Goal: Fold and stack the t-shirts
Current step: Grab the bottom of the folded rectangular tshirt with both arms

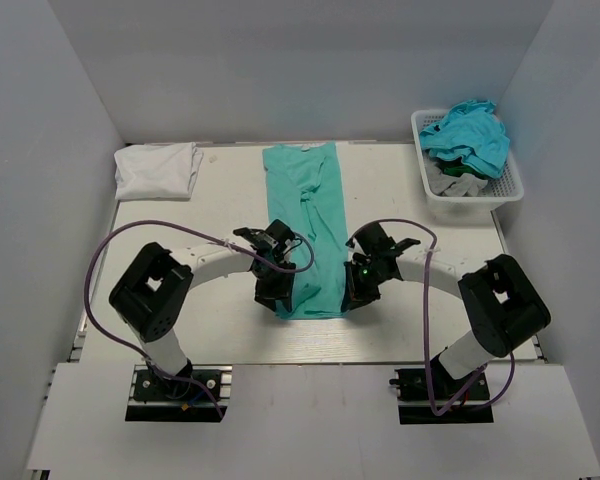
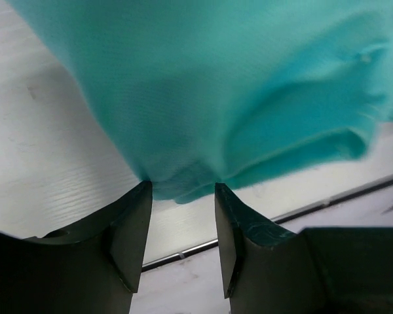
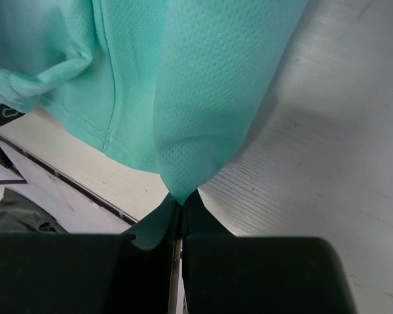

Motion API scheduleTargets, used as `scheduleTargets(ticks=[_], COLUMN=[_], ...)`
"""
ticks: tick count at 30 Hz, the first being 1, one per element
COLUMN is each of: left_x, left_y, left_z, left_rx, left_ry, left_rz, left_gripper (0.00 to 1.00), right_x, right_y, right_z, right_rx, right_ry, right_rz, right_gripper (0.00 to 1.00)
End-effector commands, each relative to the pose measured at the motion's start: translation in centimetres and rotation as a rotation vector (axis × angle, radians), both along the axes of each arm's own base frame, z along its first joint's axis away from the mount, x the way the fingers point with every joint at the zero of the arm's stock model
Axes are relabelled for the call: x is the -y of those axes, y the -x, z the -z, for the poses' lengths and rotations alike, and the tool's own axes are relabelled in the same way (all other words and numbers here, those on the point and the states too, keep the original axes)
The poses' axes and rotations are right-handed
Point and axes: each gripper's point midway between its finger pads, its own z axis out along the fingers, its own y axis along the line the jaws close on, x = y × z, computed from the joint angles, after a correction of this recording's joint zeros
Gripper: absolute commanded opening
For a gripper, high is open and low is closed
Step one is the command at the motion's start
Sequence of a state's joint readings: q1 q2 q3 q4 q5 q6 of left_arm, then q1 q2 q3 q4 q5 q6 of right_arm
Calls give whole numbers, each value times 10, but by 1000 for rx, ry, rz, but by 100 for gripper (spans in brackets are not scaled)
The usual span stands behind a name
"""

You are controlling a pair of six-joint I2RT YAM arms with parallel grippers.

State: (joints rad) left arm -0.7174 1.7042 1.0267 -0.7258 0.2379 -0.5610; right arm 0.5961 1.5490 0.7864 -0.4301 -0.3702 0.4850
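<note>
I should next grab the mint-green t-shirt's near hem corner (image 1: 281,312) (image 2: 181,188) with my left gripper, opposite my right gripper's corner. Then I can fold the hem toward the collar.
A mint-green t-shirt (image 1: 305,220) lies in a long narrow strip down the middle of the table, collar end far. My left gripper (image 1: 277,300) is at its near left corner. In the left wrist view this gripper (image 2: 183,190) is open, with the shirt's (image 2: 236,85) bunched hem just between the fingertips. My right gripper (image 1: 352,295) is at the near right corner. In the right wrist view it (image 3: 182,199) is shut on a pinched point of the shirt (image 3: 203,85). A folded white t-shirt (image 1: 158,170) lies at the far left.
A white mesh basket (image 1: 505,185) stands at the far right, holding turquoise-blue t-shirts (image 1: 470,135) and other cloth. The table's near edge (image 1: 310,362) runs just behind both grippers. Grey walls close in the left, right and back.
</note>
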Motion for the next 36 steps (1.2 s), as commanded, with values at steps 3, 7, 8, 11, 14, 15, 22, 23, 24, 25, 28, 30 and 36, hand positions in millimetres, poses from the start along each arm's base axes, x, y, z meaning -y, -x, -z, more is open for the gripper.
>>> scheduleTargets(ticks=[3,7,8,11,14,15,22,23,24,25,28,30,36], left_x=[-22,-27,-25,-20,-17,-14,-17,-13,-14,-12,-14,-15,-16], left_y=[10,2,1,3,4,4,6,3,4,5,9,10,17], left_z=[8,-7,-15,-21,-17,-14,3,3,8,12,22,25,31], left_rx=[-15,53,76,72,70,64,34,49,41,32,-4,-8,-43], left_ry=[-122,-150,-128,-84,-67,-60,-88,-74,-81,-69,-89,-95,-103], left_rz=[-11,-24,-27,-30,-37,-35,-43,-43,-43,-40,-36,-27,-23], left_gripper=[54,55,57,58,58,58,59,59,59,59,59,57,25], right_x=[-4,-3,-1,1,1,1,1,1,1,1,0,1,1], right_y=[1,3,5,9,7,7,8,7,6,7,7,7,10], right_z=[-5,-3,-1,2,1,1,0,0,0,1,2,2,4], right_rx=[33,29,24,13,23,23,32,31,32,30,28,26,17], right_ry=[-44,-43,-37,-31,-37,-38,-37,-37,-36,-37,-42,-41,-43], right_rz=[-23,-20,-17,-16,-10,-10,-11,-6,-5,-6,-3,-1,3], right_gripper=[0,0,0,0,0,0,0,0,0,0,0,0,0])
